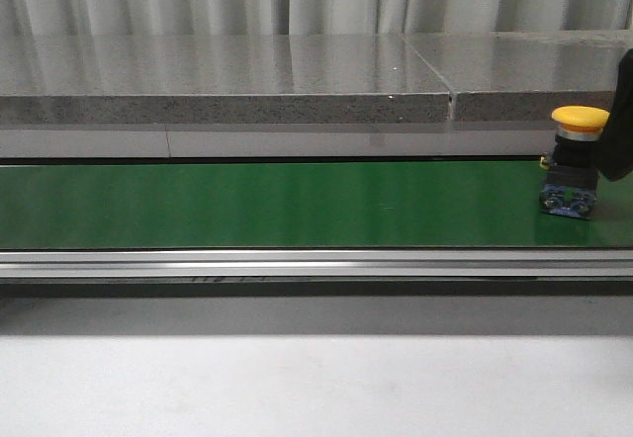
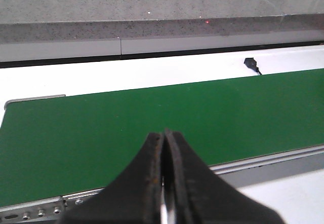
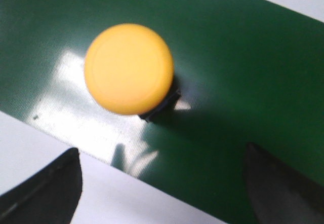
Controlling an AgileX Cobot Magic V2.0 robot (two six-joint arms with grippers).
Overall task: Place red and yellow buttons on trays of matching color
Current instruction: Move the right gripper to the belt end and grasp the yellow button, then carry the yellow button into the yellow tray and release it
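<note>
My right gripper should move about 4 cm across toward the yellow cap and about 1 cm down first, and then close on it. The yellow cap [image 3: 129, 68] lies ahead of its fingertips, so closing now would miss.
A yellow button [image 1: 579, 121] with a black and blue base stands upright on the green belt [image 1: 277, 205] at the far right. In the right wrist view its yellow cap [image 3: 129, 68] lies just ahead of my right gripper [image 3: 162, 176], which is open, its two dark fingers [image 3: 48, 191] wide apart and apart from the button. A dark part of the right arm [image 1: 621, 111] shows at the right edge, beside the button. My left gripper [image 2: 164, 138] is shut and empty over the belt's [image 2: 152, 117] near edge. No red button and no trays are in view.
A grey stone ledge [image 1: 227, 81] runs behind the belt. A metal rail [image 1: 297, 262] borders its near side, with the white tabletop [image 1: 297, 378] in front. A small black item [image 2: 250, 63] lies on the white strip beyond the belt.
</note>
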